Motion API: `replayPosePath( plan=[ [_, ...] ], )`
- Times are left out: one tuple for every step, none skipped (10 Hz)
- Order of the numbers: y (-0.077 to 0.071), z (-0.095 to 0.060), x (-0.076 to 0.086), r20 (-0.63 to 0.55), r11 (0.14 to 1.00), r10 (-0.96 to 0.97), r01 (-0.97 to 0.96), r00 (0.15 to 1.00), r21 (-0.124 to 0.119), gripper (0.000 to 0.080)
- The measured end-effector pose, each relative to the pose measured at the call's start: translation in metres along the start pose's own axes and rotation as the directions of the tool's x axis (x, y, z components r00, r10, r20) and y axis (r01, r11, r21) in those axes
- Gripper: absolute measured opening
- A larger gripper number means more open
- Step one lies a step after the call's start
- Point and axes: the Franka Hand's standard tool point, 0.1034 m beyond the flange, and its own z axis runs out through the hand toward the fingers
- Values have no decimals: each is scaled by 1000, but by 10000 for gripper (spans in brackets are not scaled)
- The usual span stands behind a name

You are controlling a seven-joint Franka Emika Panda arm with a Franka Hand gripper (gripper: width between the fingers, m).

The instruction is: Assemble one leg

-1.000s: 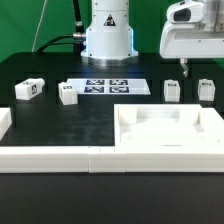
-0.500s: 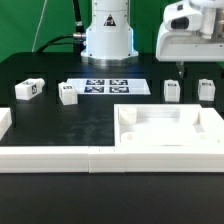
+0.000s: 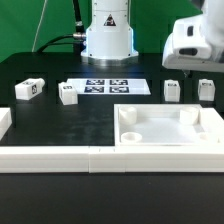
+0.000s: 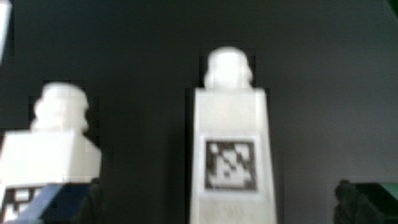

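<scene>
My gripper goes lower first, as the next move, since its fingers stop above the leg with the square tag (image 3: 206,90) (image 4: 231,150) and closing now would miss it.
Four small white legs lie on the black table. Two are at the exterior view's left (image 3: 28,89) (image 3: 68,95) and two at its right (image 3: 172,91) (image 3: 207,90). My gripper (image 3: 192,70) hangs just above the right pair. In the wrist view one leg (image 4: 231,130) with a square tag lies in line with the gap between my open fingers (image 4: 370,200). A second leg (image 4: 54,140) lies beside it. My gripper (image 4: 214,205) is open and holds nothing.
The marker board (image 3: 108,87) lies in front of the robot base. The large white square tray (image 3: 170,140) sits near the front at the exterior view's right. A low white wall (image 3: 50,155) runs along the front edge.
My gripper has moved down and toward the exterior view's right, closer to the two right legs. The legs have not moved.
</scene>
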Motion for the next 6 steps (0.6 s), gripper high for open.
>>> replayPosePath(
  plan=[
    [4, 4, 6, 76, 1000, 2, -2, 997, -1, 649],
    [3, 6, 11, 77, 1000, 6, -6, 997, 3, 649],
    [1, 10, 11, 72, 1000, 2, -2, 997, 1, 649],
    [-1, 13, 12, 64, 1000, 0, 0, 998, 2, 649],
    [-3, 17, 13, 51, 1000, -3, 3, 999, 4, 649],
    [-4, 20, 13, 43, 1000, -5, 5, 999, 5, 649]
  ],
)
